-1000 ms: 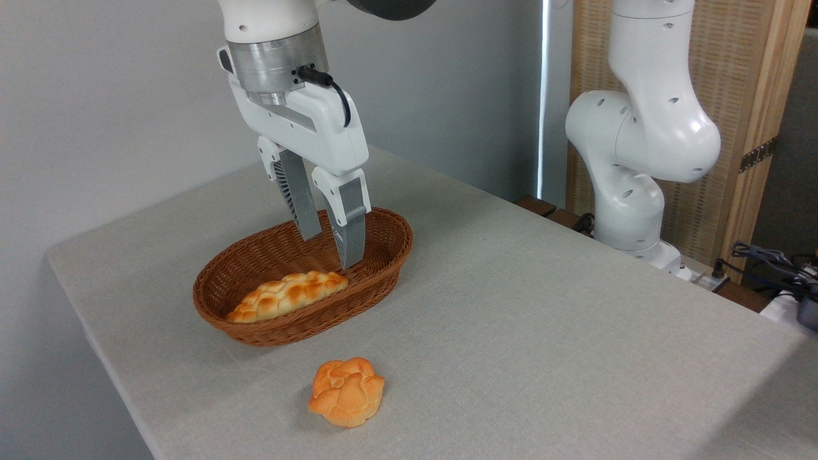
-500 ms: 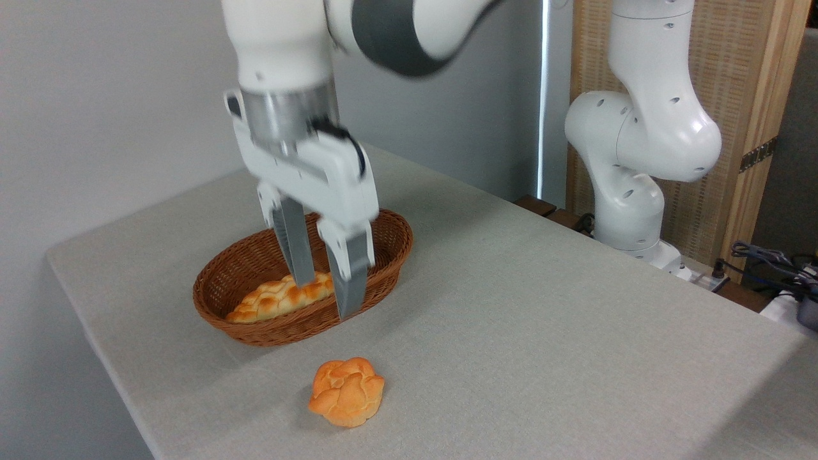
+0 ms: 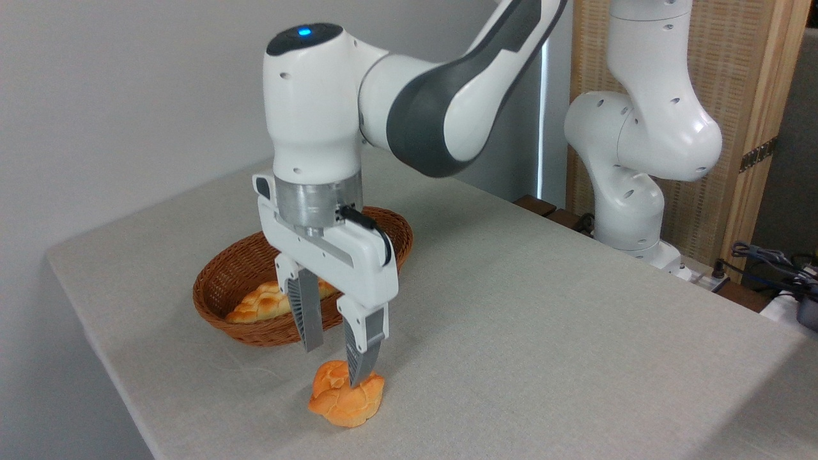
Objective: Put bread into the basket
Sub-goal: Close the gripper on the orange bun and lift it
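Observation:
I need to grab the small orange bun around its rounded body (image 3: 343, 402) with my gripper next. Then the bun can go into the basket (image 3: 230, 271).
The bread (image 3: 342, 402), a small knobbly orange bun, lies on the grey tablecloth near the front edge. My gripper (image 3: 333, 367) hangs open just above it, pointing down; the near fingertip (image 3: 358, 377) overlaps the bun's top in the picture and the far fingertip (image 3: 311, 342) stands behind its left side. Nothing is held. The oval brown wicker basket (image 3: 230, 271) sits behind the gripper, partly hidden by it.
A long braided golden loaf (image 3: 259, 305) lies inside the basket. The arm's white base (image 3: 629, 160) rises at the right behind the table (image 3: 543, 332). Cables (image 3: 767, 262) lie off the far right edge. The table's left edge runs well away from the bun.
The gripper has moved from over the basket forward and down to just above the bun. Its fingers stay open. The bun and the loaf have not moved.

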### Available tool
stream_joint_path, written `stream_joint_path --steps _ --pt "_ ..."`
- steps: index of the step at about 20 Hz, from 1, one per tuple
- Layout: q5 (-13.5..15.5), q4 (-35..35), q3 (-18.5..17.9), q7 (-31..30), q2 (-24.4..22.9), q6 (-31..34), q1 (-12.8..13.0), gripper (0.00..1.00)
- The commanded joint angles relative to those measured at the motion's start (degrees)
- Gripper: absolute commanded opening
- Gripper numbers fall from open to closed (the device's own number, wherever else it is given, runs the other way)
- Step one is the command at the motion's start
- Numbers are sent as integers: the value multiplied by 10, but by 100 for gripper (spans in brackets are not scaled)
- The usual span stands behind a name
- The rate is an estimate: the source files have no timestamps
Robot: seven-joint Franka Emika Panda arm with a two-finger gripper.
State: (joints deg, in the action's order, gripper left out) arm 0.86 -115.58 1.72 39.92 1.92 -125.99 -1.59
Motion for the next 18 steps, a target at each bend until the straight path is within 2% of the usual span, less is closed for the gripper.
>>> stream_joint_path --steps 1,3,5,6,7,8,9,12,13,18 --pt "-13 -3 -4 9 22 -32 -5 100" --pt "-21 -4 -4 9 32 -32 -5 100" --pt "-21 -10 -4 12 32 -32 -5 81" --pt "-21 -10 -4 16 32 -32 -5 64" --pt "-21 -10 -4 17 32 -32 -6 55" --pt "-21 -10 -4 21 32 -32 -5 42" --pt "-21 -10 -4 23 33 -32 -5 37" --pt "-21 -10 -4 24 33 -31 -5 12" --pt "-21 -10 -3 24 32 -31 -5 8" --pt "-12 -5 -3 19 26 -27 -5 8"
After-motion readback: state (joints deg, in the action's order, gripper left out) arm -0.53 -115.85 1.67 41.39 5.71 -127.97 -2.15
